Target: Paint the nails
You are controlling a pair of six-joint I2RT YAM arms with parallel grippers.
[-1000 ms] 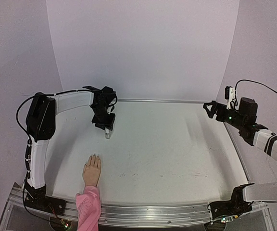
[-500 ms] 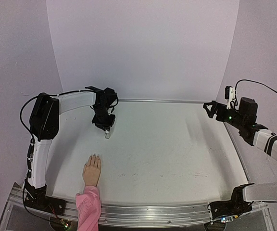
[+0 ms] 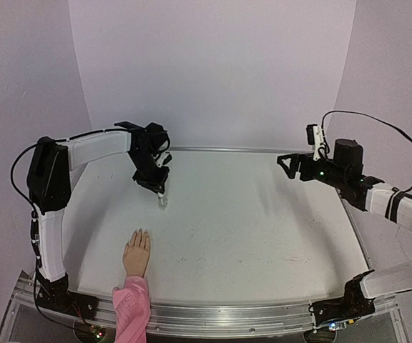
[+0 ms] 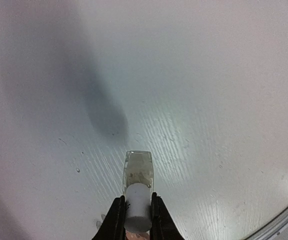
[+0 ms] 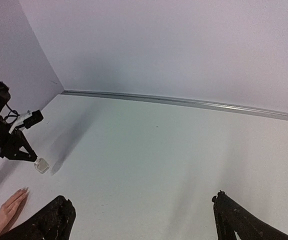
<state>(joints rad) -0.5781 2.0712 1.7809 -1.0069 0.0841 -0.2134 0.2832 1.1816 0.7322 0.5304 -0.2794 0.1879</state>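
Note:
My right gripper needs to reach for the bottle and grab it by its clear glass body [image 4: 138, 169]. The white cap [image 4: 137, 206] then stays free for my left gripper to unscrew.
A small clear bottle [image 3: 162, 201] with a white cap [image 4: 137, 206] is held tilted above the table at the back left. My left gripper [image 4: 136, 204] is shut on that cap, fingers pressed against both sides, glass body below. The flesh-coloured mannequin hand [image 3: 137, 254] with a pink sleeve [image 3: 131, 307] lies flat near the front left, fingers pointing away; its nails [image 3: 141, 233] are barely distinguishable. My right gripper [image 5: 141, 200] hangs open and empty above the table's right back part, far from the hand. In the right wrist view the bottle [image 5: 42, 165] and the hand [image 5: 8, 210] show at the left.
The white table [image 3: 263, 229] is bounded by a metal rail [image 3: 249, 150] at the back and an aluminium frame [image 3: 249, 314] at the front. Pale walls rise on three sides.
My left gripper has closed onto the bottle's cap, and its arm's elbow has swung left. The right arm has moved leftward, in over the table.

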